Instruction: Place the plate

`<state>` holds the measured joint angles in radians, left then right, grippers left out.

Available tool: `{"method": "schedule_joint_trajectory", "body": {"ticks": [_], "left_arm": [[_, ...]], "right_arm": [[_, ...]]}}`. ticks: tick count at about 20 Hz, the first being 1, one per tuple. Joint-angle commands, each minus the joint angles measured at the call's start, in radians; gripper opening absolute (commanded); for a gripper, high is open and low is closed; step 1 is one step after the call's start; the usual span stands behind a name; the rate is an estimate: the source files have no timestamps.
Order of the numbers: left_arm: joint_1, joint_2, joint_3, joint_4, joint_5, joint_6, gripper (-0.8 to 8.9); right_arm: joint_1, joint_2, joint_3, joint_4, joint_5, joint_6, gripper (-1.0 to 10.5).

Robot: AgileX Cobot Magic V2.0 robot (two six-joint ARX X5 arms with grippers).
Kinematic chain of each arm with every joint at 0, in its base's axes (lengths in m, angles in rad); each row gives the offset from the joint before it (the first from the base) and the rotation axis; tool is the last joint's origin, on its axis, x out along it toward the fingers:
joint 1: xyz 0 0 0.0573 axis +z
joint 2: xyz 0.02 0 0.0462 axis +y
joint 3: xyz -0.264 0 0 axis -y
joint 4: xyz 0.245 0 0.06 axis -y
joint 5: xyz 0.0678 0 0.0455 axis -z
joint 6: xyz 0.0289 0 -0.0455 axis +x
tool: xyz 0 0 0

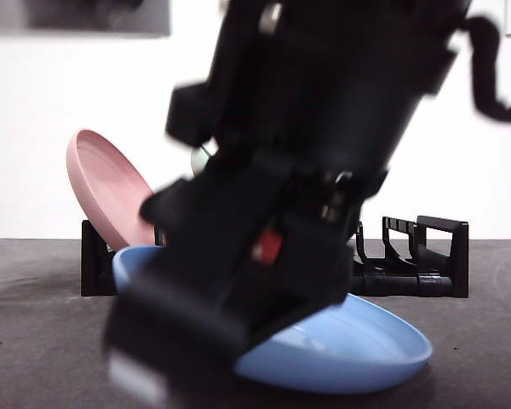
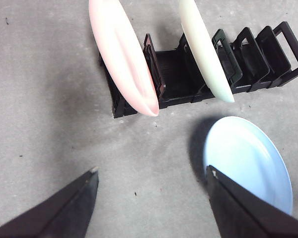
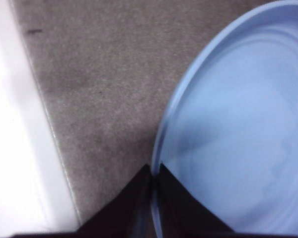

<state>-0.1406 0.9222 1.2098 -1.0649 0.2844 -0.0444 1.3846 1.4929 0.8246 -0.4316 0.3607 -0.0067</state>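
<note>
The pink plate needs to go onto the blue one. My left gripper should grab the pink plate by its rim (image 1: 80,162) (image 2: 148,106) next, then place it there.
A light blue plate (image 1: 358,341) lies tilted low over the grey table in front of a black dish rack (image 1: 417,264). My right gripper (image 3: 152,173) is shut on the rim of the blue plate (image 3: 248,124). In the front view its arm comes down large and dark onto the plate's left side (image 1: 196,315). My left gripper (image 2: 152,171) is open and empty, high above the table. From there I see the blue plate (image 2: 248,158) in front of the rack (image 2: 174,74).
A pink plate (image 1: 102,183) leans in the rack's left end slot, also seen from the left wrist (image 2: 121,54). A pale green plate (image 2: 203,49) stands a few slots along. Several slots to the right of it hold nothing. A pale table edge (image 3: 20,148) runs beside the right gripper.
</note>
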Motion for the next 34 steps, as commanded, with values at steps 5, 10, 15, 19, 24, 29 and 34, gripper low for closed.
{"method": "schedule_joint_trajectory", "body": {"ticks": [5, 10, 15, 19, 24, 29, 34], "left_arm": [[-0.002, 0.007, 0.022, 0.010, 0.002, 0.003, 3.44], [-0.002, 0.007, 0.022, 0.010, 0.002, 0.003, 3.44], [-0.002, 0.007, 0.022, 0.010, 0.002, 0.003, 3.44], [-0.002, 0.007, 0.022, 0.011, 0.002, 0.003, 3.44], [-0.002, 0.006, 0.022, 0.019, 0.002, -0.002, 3.44], [-0.002, 0.006, 0.022, 0.076, 0.002, -0.064, 3.44], [-0.004, 0.018, 0.022, 0.224, 0.002, -0.212, 3.45]], "right_arm": [[-0.002, 0.087, 0.017, 0.045, 0.007, -0.166, 0.1], [-0.006, 0.098, 0.017, 0.045, 0.007, -0.193, 0.5], [-0.004, 0.094, 0.022, 0.041, 0.006, -0.184, 2.2], [0.016, 0.086, 0.117, -0.086, 0.006, -0.132, 3.5], [0.003, 0.002, 0.224, -0.095, -0.056, -0.103, 3.5], [-0.159, -0.196, 0.223, -0.016, -0.213, -0.103, 2.8], [-0.465, -0.381, 0.222, -0.053, -0.298, -0.103, 2.6]]}}
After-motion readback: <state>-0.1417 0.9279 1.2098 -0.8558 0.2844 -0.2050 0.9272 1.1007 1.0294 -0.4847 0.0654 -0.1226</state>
